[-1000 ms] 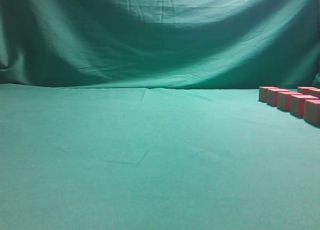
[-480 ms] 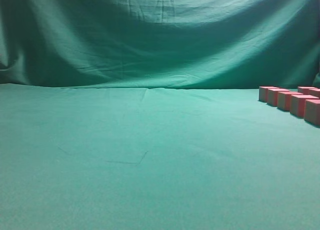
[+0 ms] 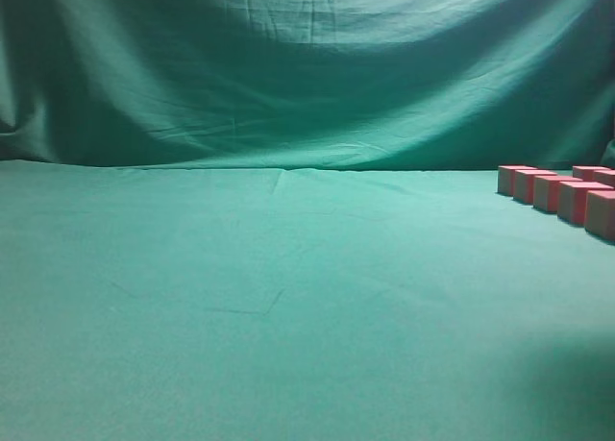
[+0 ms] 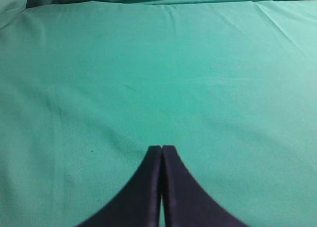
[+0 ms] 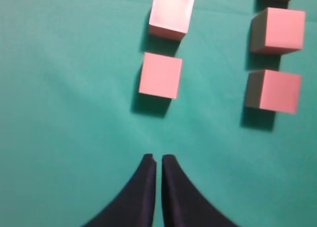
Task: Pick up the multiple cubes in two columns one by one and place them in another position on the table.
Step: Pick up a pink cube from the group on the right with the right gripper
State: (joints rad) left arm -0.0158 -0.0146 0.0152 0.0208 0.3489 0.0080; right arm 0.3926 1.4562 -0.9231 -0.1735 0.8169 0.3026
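Note:
The end cube of the column has another cube [image 5: 171, 13] close behind it, so the robot's right gripper needs to grab the end cube's two open sides next.
Several salmon-pink cubes [image 3: 555, 193] stand in rows at the right edge of the green table [image 3: 288, 297] in the exterior view; neither arm shows there. From the right wrist, two columns of cubes lie ahead: the nearest left-column cube [image 5: 160, 75] with another [image 5: 171, 13] beyond it, and the nearest right-column cube [image 5: 275, 90] with more behind. My right gripper [image 5: 158, 158] hovers short of the nearest left-column cube, its jaws parted by a narrow slit and holding nothing. My left gripper [image 4: 161, 148] is shut and empty over bare cloth.
A draped green backdrop [image 3: 307, 76] rises behind the table. Slight wrinkles [image 3: 259, 311] cross the cloth in the middle. A dark shadow [image 3: 577, 393] lies on the cloth at the lower right of the exterior view.
A shadow has come onto the cloth at the lower right of the exterior view. The cubes have not moved.

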